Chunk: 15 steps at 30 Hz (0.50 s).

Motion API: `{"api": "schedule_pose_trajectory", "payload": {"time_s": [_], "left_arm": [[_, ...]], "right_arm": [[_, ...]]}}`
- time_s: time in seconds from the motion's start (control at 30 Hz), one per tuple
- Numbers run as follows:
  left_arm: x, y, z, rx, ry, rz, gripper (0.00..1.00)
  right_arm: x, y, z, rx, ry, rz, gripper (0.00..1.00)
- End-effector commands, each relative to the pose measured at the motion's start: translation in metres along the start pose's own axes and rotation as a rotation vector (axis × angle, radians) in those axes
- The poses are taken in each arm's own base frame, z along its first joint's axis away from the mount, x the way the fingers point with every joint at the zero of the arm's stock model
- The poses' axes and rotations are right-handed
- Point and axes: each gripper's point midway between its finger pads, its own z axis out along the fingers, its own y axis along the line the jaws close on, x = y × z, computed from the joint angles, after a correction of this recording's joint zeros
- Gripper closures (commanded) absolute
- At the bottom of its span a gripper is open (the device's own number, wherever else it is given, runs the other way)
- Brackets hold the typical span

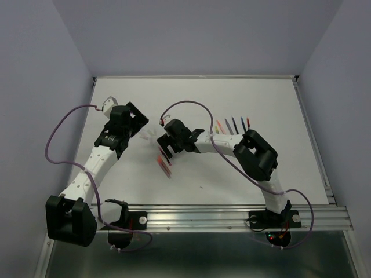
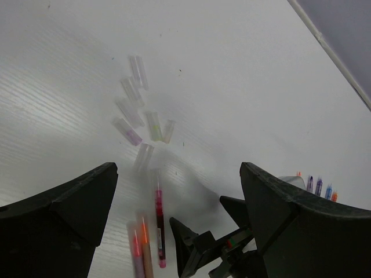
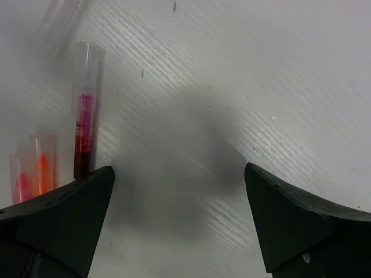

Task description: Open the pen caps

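Note:
The clear cap end should stay free for the left gripper to open, so the right gripper will next grab the red pen by its dark body (image 1: 166,157) (image 3: 82,164).
Three pens lie together on the white table between the arms: a red one (image 2: 158,223) (image 3: 83,130) with a clear end, a pink one (image 2: 135,250) (image 3: 21,179) and an orange one (image 2: 145,249) (image 3: 42,168); in the top view they are a red cluster (image 1: 165,163). Several clear loose pen caps (image 2: 142,119) (image 1: 152,135) lie scattered just beyond them. More pens (image 1: 232,124) (image 2: 317,185) lie in a row at the right. My left gripper (image 1: 139,120) (image 2: 177,169) is open and empty above the caps. My right gripper (image 1: 166,145) (image 3: 178,169) is open and empty beside the red pen.
A raised metal rail (image 1: 313,139) borders the table at the right and a rail (image 1: 232,217) runs along the near edge. Purple cables (image 1: 58,139) loop off both arms. Grey walls enclose the table on three sides.

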Motion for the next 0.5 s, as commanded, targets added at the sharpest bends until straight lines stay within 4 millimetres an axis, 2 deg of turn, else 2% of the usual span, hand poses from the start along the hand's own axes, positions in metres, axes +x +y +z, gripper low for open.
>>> {"api": "schedule_pose_trajectory", "payload": {"time_s": [0.0,0.13,0.3,0.47], "left_arm": [[-0.007,-0.001,-0.003,0.011,-0.030,-0.008,0.01],[-0.006,-0.001,-0.002,0.007,-0.029,-0.008,0.01],[-0.006,0.000,-0.001,0.004,-0.031,-0.006,0.01],[-0.007,0.000,-0.001,0.002,-0.033,-0.008,0.01]], "right_arm": [[-0.032,0.006,-0.002,0.007,-0.084,0.021,0.00],[-0.042,0.004,-0.006,0.025,-0.106,0.037,0.00],[-0.059,0.007,-0.020,-0.003,-0.146,0.057,0.00],[-0.059,0.019,-0.025,-0.049,-0.144,0.044,0.00]]}}
